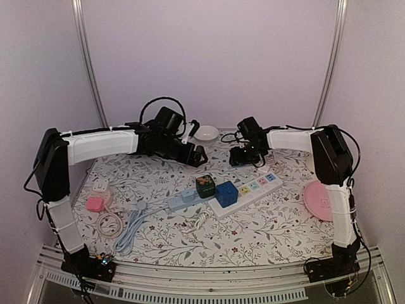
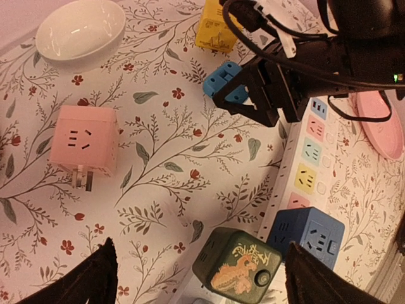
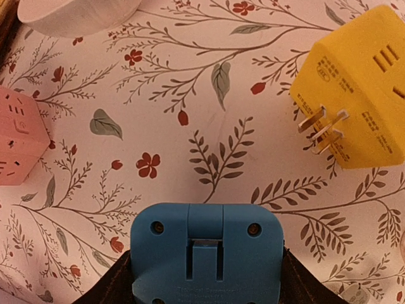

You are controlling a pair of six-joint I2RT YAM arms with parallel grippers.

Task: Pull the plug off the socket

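Note:
The light blue plug [image 3: 205, 253] is low against the flowered cloth beside the yellow cube adapter. My right gripper needs to open.
My right gripper [image 3: 205, 269] is shut on a light blue plug [image 3: 205, 253], off the strip, over the flowered cloth behind it; the plug also shows in the left wrist view [image 2: 223, 81]. The white power strip [image 1: 253, 188] with coloured sockets lies mid-table. A blue cube adapter [image 2: 310, 231] sits plugged into it, and a dark green cube adapter [image 2: 242, 266] sits on the light blue strip beside it. My left gripper [image 2: 201, 248] is open above the cloth, its fingers [image 2: 95, 278] held higher than the green cube without touching it. In the top view the left gripper [image 1: 201, 156] and the right gripper [image 1: 243, 156] hang near the back.
A yellow cube adapter [image 3: 357, 88] lies loose with its prongs showing. A pink cube adapter [image 2: 85, 142] lies loose on the cloth. A white bowl [image 1: 206, 133] is at the back, a pink plate [image 1: 319, 199] at the right. A second strip with cables [image 1: 126, 225] lies front left.

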